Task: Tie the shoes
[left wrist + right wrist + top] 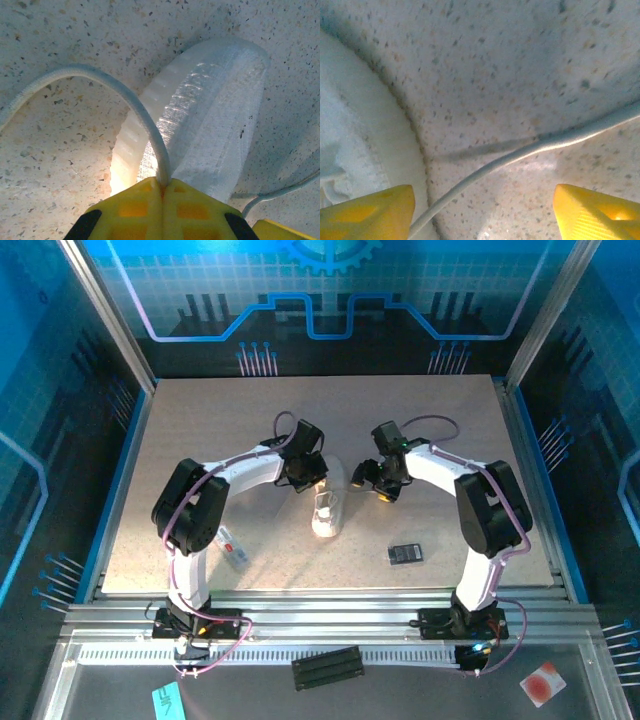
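Observation:
My right gripper grabs the loose lace along its part beside the shoe's edge next, so the lace's end stays free for tying.
One small white sneaker lies in the middle of the speckled table, between both arms. My left gripper hovers just left of its far end. In the left wrist view its yellow fingers are pressed together on a white lace that arcs off to the left over the shoe's ribbed sole. My right gripper is just right of the shoe. Its yellow fingertips stand wide apart over the table, with a loose lace lying between them and the shoe's edge at left.
A small flat black rectangle lies on the table right of the shoe. A small white tag lies near the left arm. A black strip and a red-marked card sit on the lower shelf in front.

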